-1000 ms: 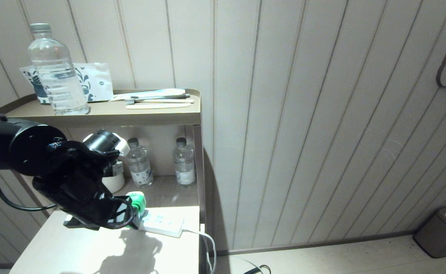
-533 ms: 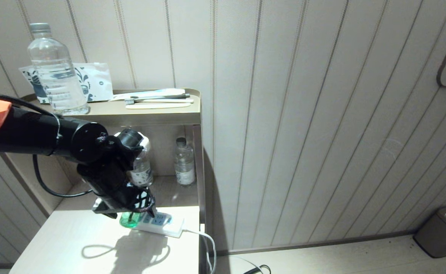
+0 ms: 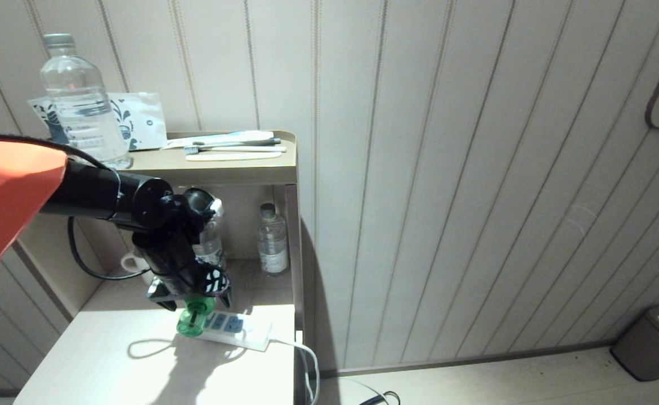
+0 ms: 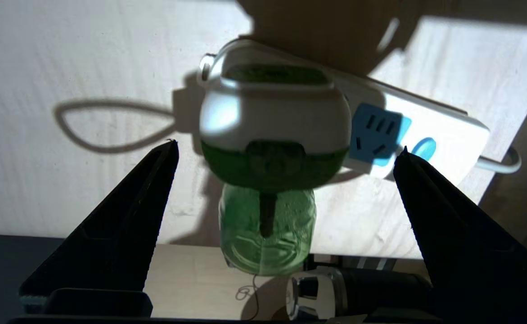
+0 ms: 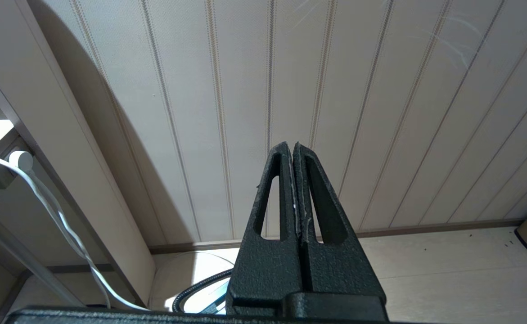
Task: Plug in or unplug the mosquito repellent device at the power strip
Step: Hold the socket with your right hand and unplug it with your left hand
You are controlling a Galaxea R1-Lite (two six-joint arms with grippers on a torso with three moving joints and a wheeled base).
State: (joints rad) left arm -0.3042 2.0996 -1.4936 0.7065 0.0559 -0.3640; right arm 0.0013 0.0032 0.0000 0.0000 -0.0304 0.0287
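My left gripper's fingers stop short above the white-and-green cap [image 3: 199, 306] [image 4: 275, 127], so closing now would miss. The left gripper lowers first, then closes on the cap.
The mosquito repellent device [image 4: 274, 112] sits on the end of the white power strip [image 4: 425, 130]. Its white-and-green cap rests against the strip and its green bottle [image 4: 267, 229] sticks out off the side; the prongs are hidden. In the head view the device [image 3: 194, 319] and power strip [image 3: 239, 331] lie on the pale table. My left gripper [image 3: 194, 301] hovers just above the device. In the left wrist view the left gripper [image 4: 288, 145] is open wide, its fingers apart from the device on both sides. My right gripper [image 5: 291, 146] is shut and empty, facing the panelled wall.
The strip's white cord [image 3: 304, 351] drops over the table's right edge. Behind the strip a shelf holds small water bottles [image 3: 273, 239] and a white cup [image 3: 132, 261]. The top shelf carries a large water bottle [image 3: 81, 107] and toothbrushes [image 3: 233, 149]. A bin [image 3: 653, 340] stands on the floor at far right.
My left arm has reached further in over the table. The gripper has moved right and back, toward the shelf, and opened a little more. The device stays on the strip.
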